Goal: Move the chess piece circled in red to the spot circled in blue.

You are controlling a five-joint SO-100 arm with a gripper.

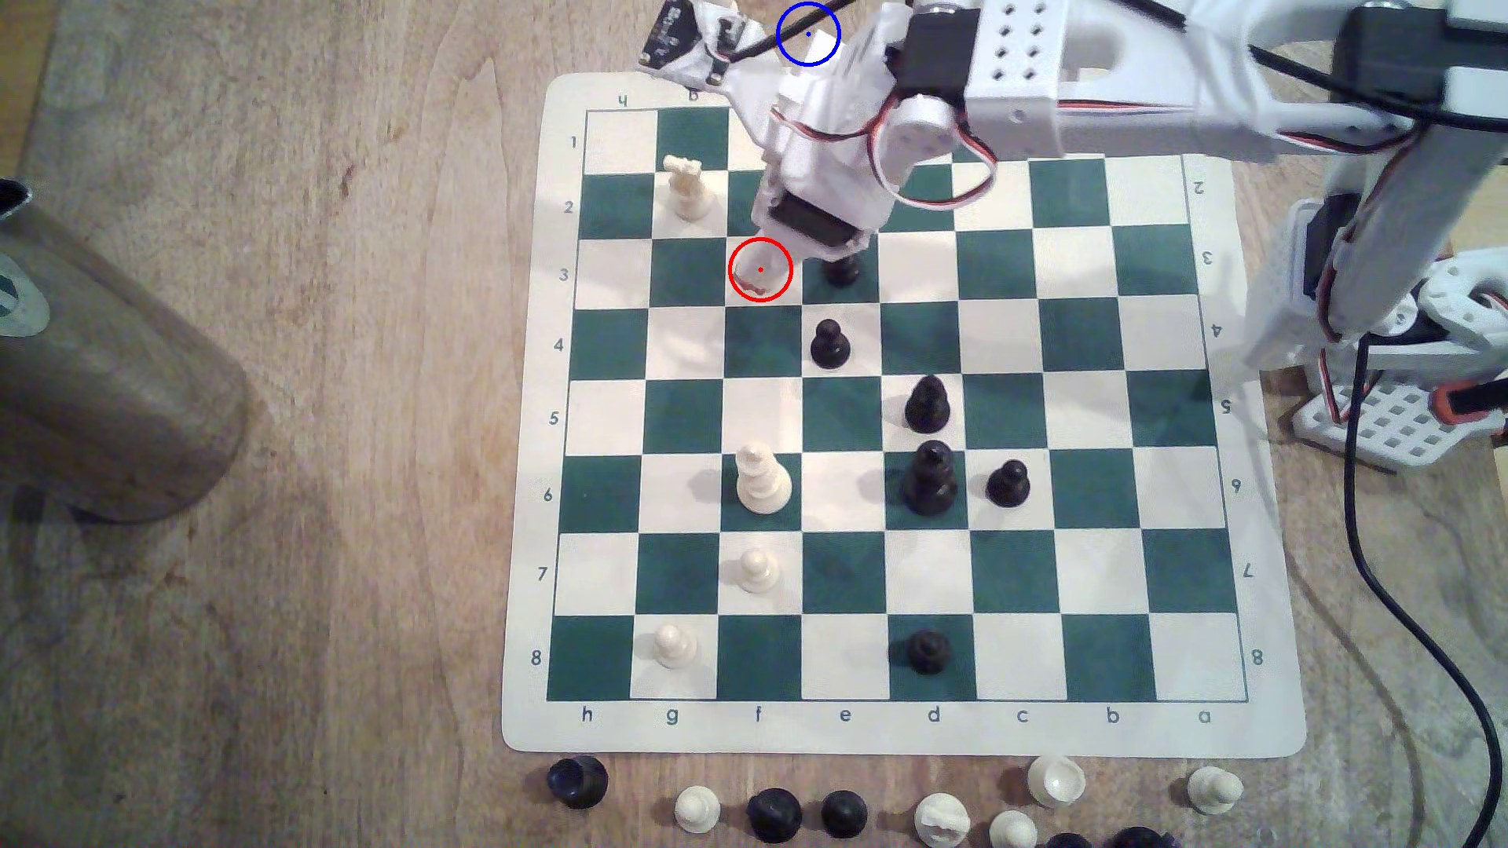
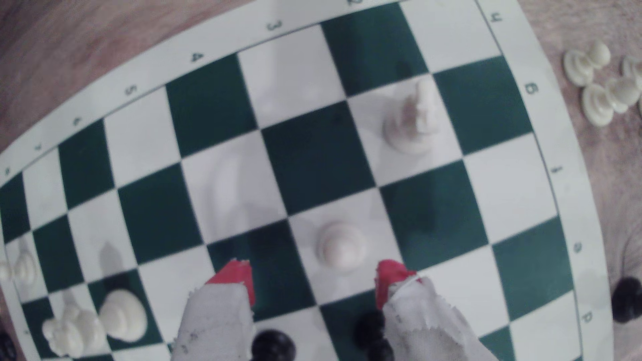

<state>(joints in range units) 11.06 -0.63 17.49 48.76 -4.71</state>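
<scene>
The cream-white pawn should stand on the blue-circled spot, so my gripper should grab it by its round head (image 2: 344, 250).
The cream-white pawn (image 2: 342, 248) stands upright on a white square of the green-and-white board (image 2: 312, 163). My gripper (image 2: 314, 274) is open, its red-taped fingertips (image 2: 238, 276) spread wider than the pawn and stopping just short of it, touching nothing. In the exterior view the red circle sits on the f3 square, where the gripper (image 1: 767, 273) hangs over the pawn and hides it. The blue-circled spot (image 1: 808, 34) is bare wood beyond the board's far edge, with a black cable crossing it and the arm beside it.
Black pawns (image 1: 840, 269) (image 1: 831, 342) stand close on the exterior view's right of the gripper. A white knight (image 1: 688, 189) stands to its left. Captured pieces (image 1: 775, 811) lie off the near edge. A metal cylinder (image 1: 106, 383) lies far left.
</scene>
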